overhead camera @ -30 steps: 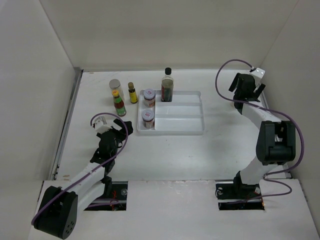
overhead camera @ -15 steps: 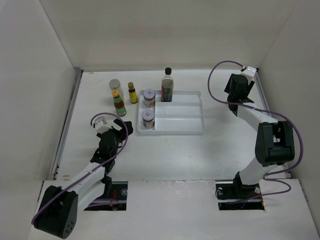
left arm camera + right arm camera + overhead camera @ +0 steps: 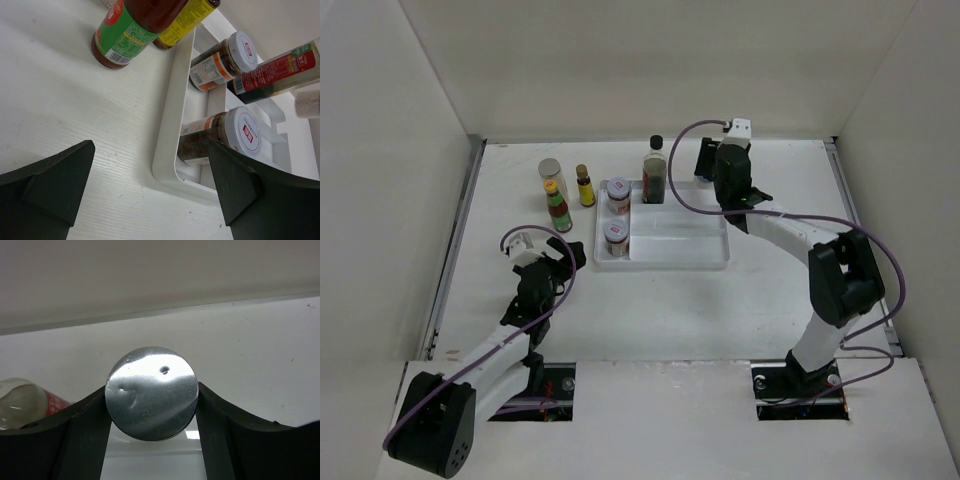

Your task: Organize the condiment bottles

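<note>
I will keep holding the silver-topped jar in my right gripper and should lower it about 7 cm first, until it stands inside the tray [image 3: 705,262], because the jar's base [image 3: 703,183] is at the tray's far rim, above the bottom of the section. Only then will it be time to let go.
My right gripper [image 3: 720,168] [image 3: 151,395] is shut on a round silver-topped jar [image 3: 151,392] and holds it over the far edge of the white tray [image 3: 705,262], right of the tall dark black-capped bottle [image 3: 655,172]. Two short jars [image 3: 618,195] [image 3: 615,238] stand in the tray's left compartment. A silver-lidded jar [image 3: 551,172], a small brown yellow-capped bottle [image 3: 585,186] and a red-sauce bottle [image 3: 558,208] stand left of the tray. My left gripper [image 3: 565,255] [image 3: 150,150] is open and empty by the tray's near left corner [image 3: 172,170]. No blue-label bottle shows.
White walls close in the table on the left, back and right. A metal rail [image 3: 455,250] runs along the left side. The tray's long right compartments [image 3: 680,225] hold only the tall dark bottle.
My right gripper has swung left from the far right corner to the tray's far edge. The left arm and the standing bottles have not moved.
</note>
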